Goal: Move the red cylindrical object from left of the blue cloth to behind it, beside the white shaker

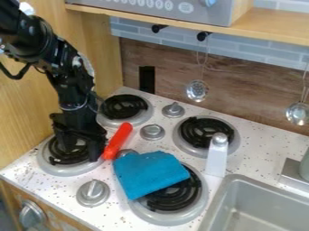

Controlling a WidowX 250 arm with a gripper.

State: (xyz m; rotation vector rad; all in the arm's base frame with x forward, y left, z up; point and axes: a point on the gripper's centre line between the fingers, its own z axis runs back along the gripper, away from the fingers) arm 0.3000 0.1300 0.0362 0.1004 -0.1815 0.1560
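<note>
Next, my gripper grabs the red-orange object's middle, to move the object onto the burner behind the white upright piece.
The gripper [80,150] hangs over the front left burner [47,166], open, with its fingers spread and part of the coil visible between them. Just right of it, close to the right finger, a red handle-like object [119,140] lies slanted; whether they touch I cannot tell. A folded blue cloth [149,173] lies partly over the front right burner [172,198], its upper left corner near the lower end of the red object.
Two more burners, back left [124,106] and back right [206,133], flank metal knobs [152,131]. A white upright piece [217,155] stands beside the sink [256,198]. Strainers [197,90] hang at the back wall under a shelf [265,28]. A wooden wall [21,117] bounds the left.
</note>
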